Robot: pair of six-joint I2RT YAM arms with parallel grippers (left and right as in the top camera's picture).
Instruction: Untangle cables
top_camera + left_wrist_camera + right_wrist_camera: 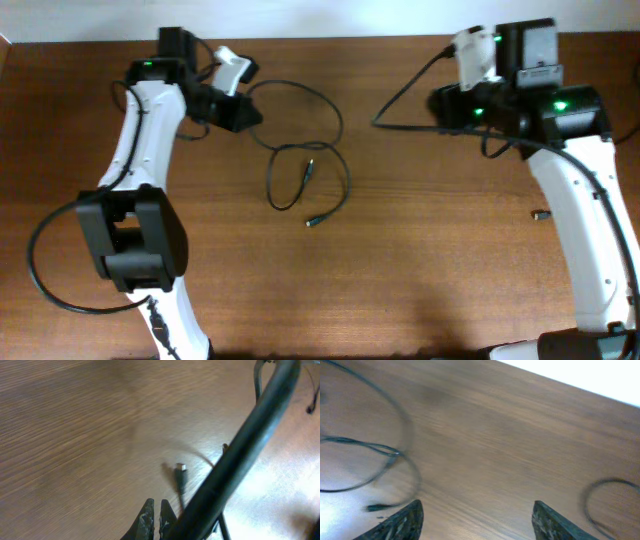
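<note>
The piece of cable (336,145) (405,451) is beside the cables' crossing, on the side of the loops nearest my right gripper. My right gripper needs to grab it there next, so that plug ends stay free to untangle.
The cables (305,150) are thin black cords lying in loose crossing loops mid-table, with plug ends at the loop's middle (310,168) and below it (315,222). One strand runs up to my left gripper (245,112) at the loops' upper left. In the left wrist view its fingers (157,509) are pressed together, and a small plug (181,472) hovers just ahead, its cord running back beside the jaws. My right gripper (438,105) hangs off to the right of the loops. In the right wrist view its fingers (477,515) are wide open and empty, with the cable loops (395,452) to the left.
The left arm's thick black wire (240,455) crosses the left wrist view and hides part of the cord. The right arm's wire (400,95) juts left of the right gripper. A small dark object (540,214) lies on the wooden table (420,260) at right.
</note>
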